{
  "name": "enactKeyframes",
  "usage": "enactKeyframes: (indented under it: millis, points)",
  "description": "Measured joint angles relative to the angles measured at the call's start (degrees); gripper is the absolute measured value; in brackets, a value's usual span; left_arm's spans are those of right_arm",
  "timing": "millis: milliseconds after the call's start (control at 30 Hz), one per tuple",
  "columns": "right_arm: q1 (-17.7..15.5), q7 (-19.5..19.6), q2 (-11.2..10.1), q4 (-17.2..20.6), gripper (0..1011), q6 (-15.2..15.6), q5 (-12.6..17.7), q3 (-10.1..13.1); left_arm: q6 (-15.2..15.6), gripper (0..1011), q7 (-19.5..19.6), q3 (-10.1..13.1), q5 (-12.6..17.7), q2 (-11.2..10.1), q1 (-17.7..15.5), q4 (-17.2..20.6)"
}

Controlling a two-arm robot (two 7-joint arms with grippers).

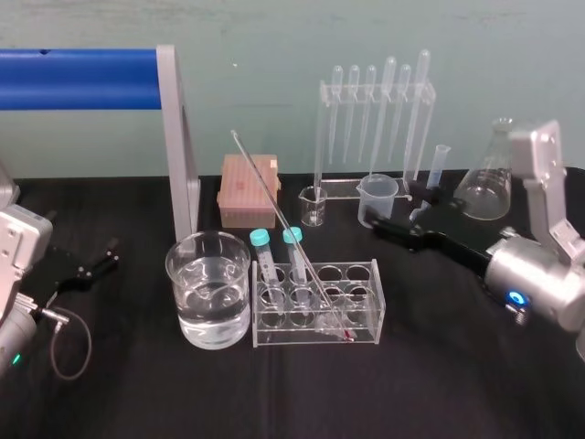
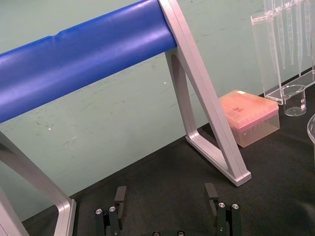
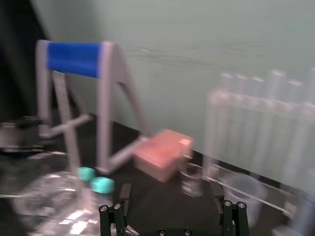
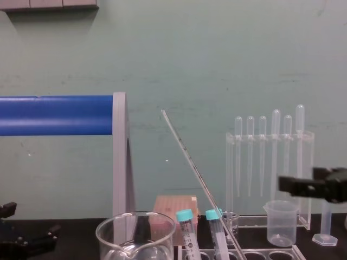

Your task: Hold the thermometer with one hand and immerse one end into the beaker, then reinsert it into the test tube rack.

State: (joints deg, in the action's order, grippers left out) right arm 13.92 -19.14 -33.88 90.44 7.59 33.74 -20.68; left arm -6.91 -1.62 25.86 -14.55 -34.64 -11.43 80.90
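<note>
I will pick up the thermometer by its upper part (image 3: 64, 105) with my right gripper next, because the thermometer's lower end is down inside the clear rack. Then one end of it can go into the beaker.
The thermometer (image 1: 283, 224), a long thin glass rod, leans in the test tube rack (image 1: 315, 306) with its red tip down at the rack's floor; its upper end slants up and left (image 4: 187, 154). The rack also holds two teal-capped tubes (image 1: 262, 240). Left of the rack stands the beaker (image 1: 208, 288), part full of clear liquid, its rim low in the chest view (image 4: 135, 233). My right gripper (image 1: 398, 221) hovers open behind and right of the rack, touching nothing, fingers toward the thermometer (image 3: 172, 196). My left gripper (image 1: 87, 270) rests open at the far left (image 2: 166, 194).
A blue-topped metal frame (image 1: 178, 137) stands behind the beaker. Along the back stand a pink tip box (image 1: 249, 187), a small glass beaker (image 1: 313, 206), a frosted plastic beaker (image 1: 377, 198), a clear pipette stand (image 1: 377, 110), a small measuring cylinder (image 1: 439, 169) and a conical flask (image 1: 486, 178).
</note>
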Motion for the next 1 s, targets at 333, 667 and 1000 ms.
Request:
enactKeyframes:
  millis: [333, 667, 1000]
  points:
    - [7.7, -12.2, 0.6, 0.9, 1002, 4.1, 1.3, -5.5, 0.0, 1008, 0.0, 0.0, 0.0, 0.0, 0.0, 0.0]
    - [14.7, -14.5, 4.7, -4.3, 1002, 4.8, -1.1, -11.5, 0.0, 1008, 0.0, 0.0, 0.0, 0.0, 0.0, 0.0]
    - [18.9, -14.2, 8.8, -9.7, 1002, 5.0, -2.9, -14.4, 0.0, 1008, 0.0, 0.0, 0.0, 0.0, 0.0, 0.0]
